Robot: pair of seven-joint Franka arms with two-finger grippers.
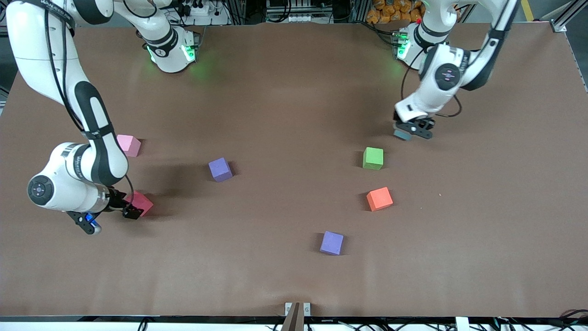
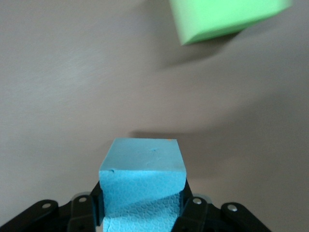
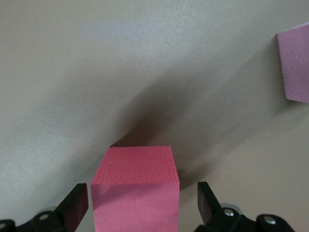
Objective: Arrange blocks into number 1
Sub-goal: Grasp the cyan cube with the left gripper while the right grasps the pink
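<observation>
The deep pink block (image 1: 141, 201) is between my right gripper's fingers, so my right gripper should close on the block now.
My right gripper (image 1: 134, 208) (image 3: 141, 193) is down at the table, open, with a deep pink block (image 1: 141, 201) (image 3: 135, 169) between its fingers and a gap on each side. My left gripper (image 1: 410, 132) (image 2: 143, 203) is shut on the light blue block (image 1: 402, 134) (image 2: 142, 159), low over the table close to the green block (image 1: 373, 158) (image 2: 222, 17). The orange block (image 1: 379, 198), two purple blocks (image 1: 220, 169) (image 1: 331, 242) and a light pink block (image 1: 128, 145) lie apart on the table. No red block shows.
The brown table (image 1: 285, 92) is bare around the scattered blocks. The nearer-to-camera edge carries a small bracket (image 1: 297, 310). The light pink block (image 3: 294, 63) shows at the edge of the right wrist view.
</observation>
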